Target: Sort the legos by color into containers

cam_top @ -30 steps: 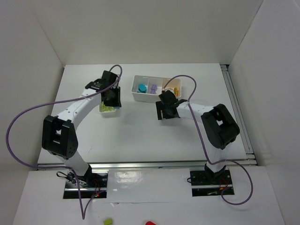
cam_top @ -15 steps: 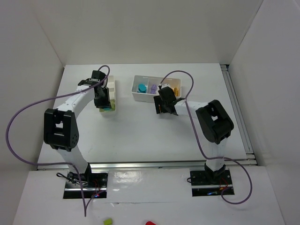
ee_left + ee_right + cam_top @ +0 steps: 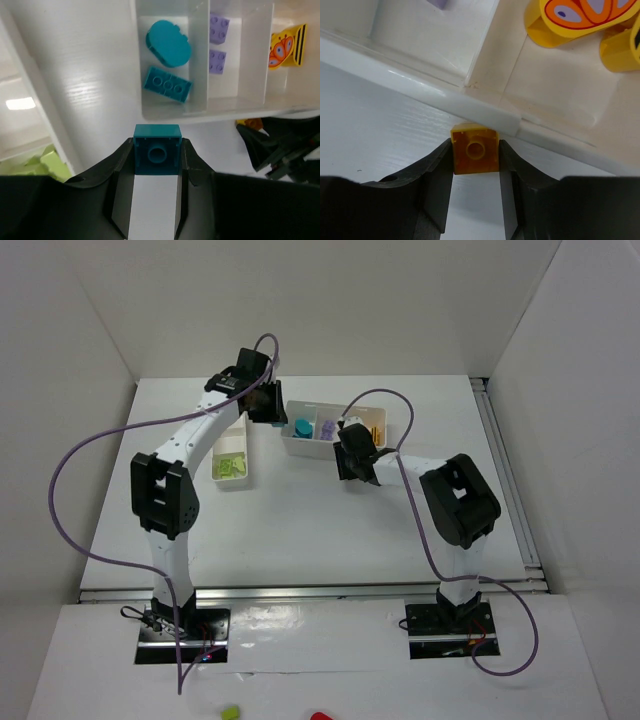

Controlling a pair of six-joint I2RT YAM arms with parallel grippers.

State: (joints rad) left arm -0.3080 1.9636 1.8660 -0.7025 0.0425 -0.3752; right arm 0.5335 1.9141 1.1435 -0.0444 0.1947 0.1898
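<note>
The teal brick would end up on the tabletop if I opened now, so my left gripper needs to keep holding it and move about 5 cm down and about 4 cm outward, until it is past the tray's near rim, before letting go.
My left gripper [image 3: 262, 400] is shut on a teal brick [image 3: 157, 156] and hovers just short of the near-left corner of the three-compartment white tray [image 3: 330, 452]. That tray's left compartment holds a rounded teal piece [image 3: 168, 42] and a long teal brick [image 3: 167, 85]. Two purple bricks [image 3: 218, 24] lie in the middle compartment. A yellow butterfly piece [image 3: 285, 46] lies in the right one. My right gripper [image 3: 350, 455] is shut on a small orange brick [image 3: 475, 150], right against the tray's near rim [image 3: 480, 112].
The narrow white tray [image 3: 245, 445] stands left of the big tray, with lime green bricks [image 3: 232, 467] at its near end. The two grippers are at the big tray's left end and near side. White walls ring the table.
My left arm has swung from over the narrow tray back and right to the three-compartment tray, carrying the teal brick. My right gripper's jaws have closed on the orange brick.
</note>
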